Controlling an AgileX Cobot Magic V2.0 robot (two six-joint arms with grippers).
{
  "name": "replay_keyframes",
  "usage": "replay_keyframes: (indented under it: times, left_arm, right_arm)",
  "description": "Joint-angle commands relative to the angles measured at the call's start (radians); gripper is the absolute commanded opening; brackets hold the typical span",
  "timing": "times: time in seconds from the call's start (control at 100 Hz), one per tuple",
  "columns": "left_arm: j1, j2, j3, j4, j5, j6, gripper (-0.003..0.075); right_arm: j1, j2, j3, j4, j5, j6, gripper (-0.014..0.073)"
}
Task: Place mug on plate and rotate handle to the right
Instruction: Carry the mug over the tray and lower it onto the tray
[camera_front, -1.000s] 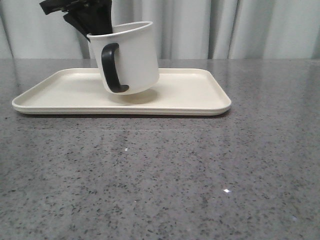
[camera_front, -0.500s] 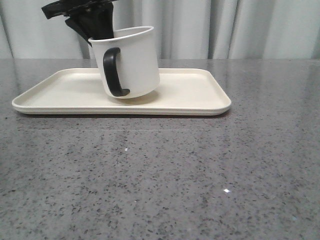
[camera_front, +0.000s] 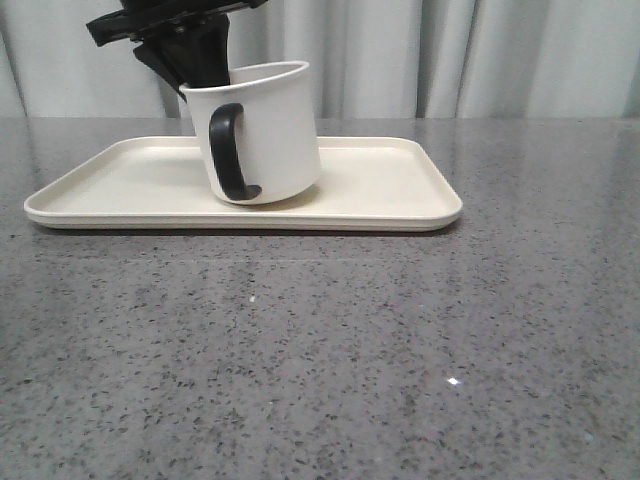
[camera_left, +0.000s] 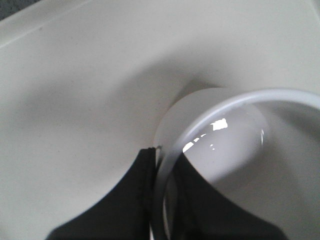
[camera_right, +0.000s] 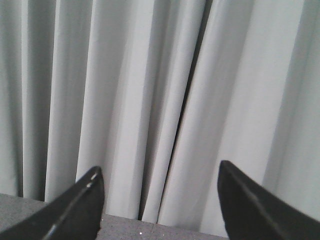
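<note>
The white mug (camera_front: 275, 130) has its base down on the cream plate, inside the plate's rim, and it would stand, so my left gripper should open.
The white mug (camera_front: 275, 130) is over the middle of the cream plate (camera_front: 110, 185), tilted slightly, its base down at the plate's surface. The black handle (camera_front: 228, 150) faces the front, toward the camera and a little left. My left gripper (camera_front: 205, 72) comes from above and is shut on the mug's rim at its left side. In the left wrist view one finger is outside the mug's wall and one inside, with the left gripper (camera_left: 162, 165) pinching the mug rim (camera_left: 225, 107) above the plate (camera_left: 75, 75). My right gripper (camera_right: 157, 175) is open, empty and faces the curtain.
The plate lies on a grey speckled table (camera_front: 320, 350), with bare table in front of it and to its right. A pale curtain (camera_front: 450, 50) hangs behind the table.
The mug has come down toward the plate and stands more upright than a second ago, shifted slightly right. The left gripper keeps its hold on the rim.
</note>
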Motion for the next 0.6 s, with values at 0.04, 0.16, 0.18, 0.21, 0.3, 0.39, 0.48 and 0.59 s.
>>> replay_keyframes:
  times: [0.04,0.16,0.18,0.21,0.3,0.39,0.48,0.59]
  left_arm:
    - [-0.009,-0.047,-0.033,-0.029,0.012,-0.007,-0.0020]
    - [-0.009,-0.047,-0.033,-0.043,0.012,-0.007,-0.0020]
    - [-0.009,-0.047,-0.033,-0.043,0.012,-0.007,-0.0020]
    - [-0.009,-0.046,-0.033,-0.043,0.012,-0.007,-0.0020]
    - [-0.009,-0.043,-0.033,-0.043,0.012,-0.007,-0.0020]
    - [-0.009,-0.041,-0.033,-0.043,0.012,-0.007,-0.0020]
    - [-0.009,-0.040,-0.033,-0.041,0.012,-0.007,-0.0020]
    - [-0.009,-0.040,-0.033,-0.038,0.012,-0.007,-0.0020]
  right_arm:
    - [0.000,0.009,-0.034,-0.001,-0.058,-0.013,0.0490]
    - [0.000,0.009,-0.034,-0.001,-0.058,-0.013,0.0490]
    - [0.000,0.009,-0.034,-0.001,-0.058,-0.013,0.0490]
    - [0.000,0.009,-0.034,-0.001,-0.058,-0.013,0.0490]
    - [0.000,0.009,-0.034,-0.001,-0.058,-0.013,0.0490]
    - [0.000,0.009,-0.034,-0.001,-0.058,-0.013,0.0490]
    - [0.000,0.009,-0.034,-0.001,-0.059,-0.013,0.0490]
    - [0.000,0.009,-0.034,-0.001,-0.059,-0.013,0.0490]
